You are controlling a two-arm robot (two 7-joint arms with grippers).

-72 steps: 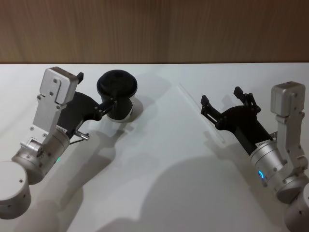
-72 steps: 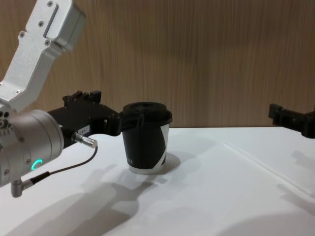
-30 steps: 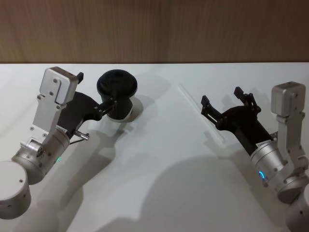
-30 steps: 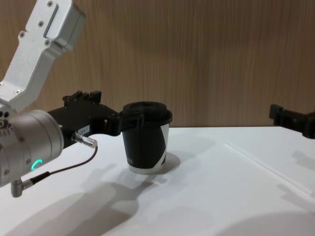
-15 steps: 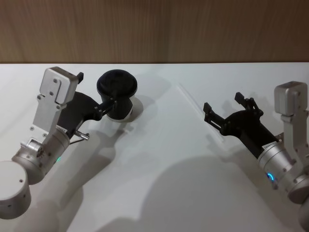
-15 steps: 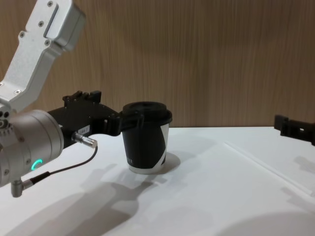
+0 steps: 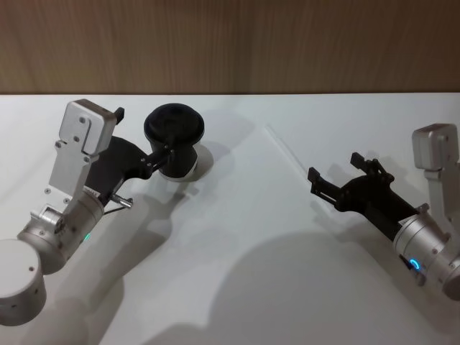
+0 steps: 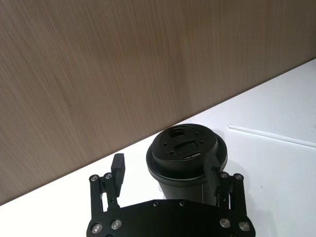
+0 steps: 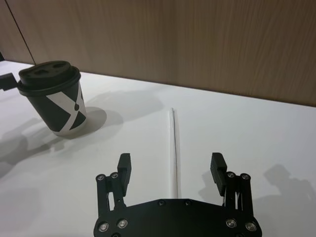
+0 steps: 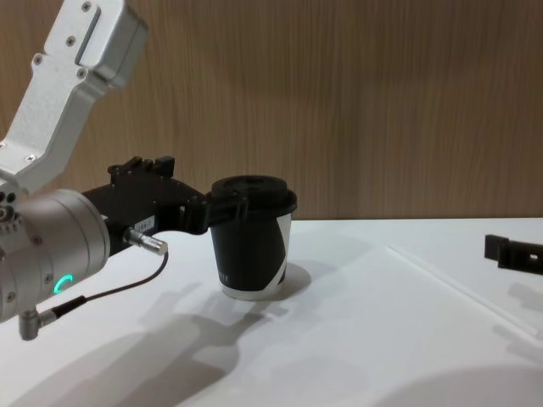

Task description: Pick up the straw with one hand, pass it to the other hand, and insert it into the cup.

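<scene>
I need to pinch the straw by its lower end next with my right gripper. Then the straw's upper end stays free for my left gripper to grab.
The black cup with its black lid stands at the table's left back; its white patch shows in the chest view. My left gripper is open at the cup, one finger against its side and the other finger apart from it. The thin white straw lies flat on the table to the right, pointing away from me. My right gripper is open, low over the straw's near end, and the straw runs between its fingers.
The white table ends at a wooden wall behind the cup. A thin cable hangs under the left wrist. Bare table lies between cup and straw.
My right gripper has drawn back toward me and to the right, and sunk lower, now covering part of the straw's near end in the head view. The left gripper, the cup and the straw have not moved.
</scene>
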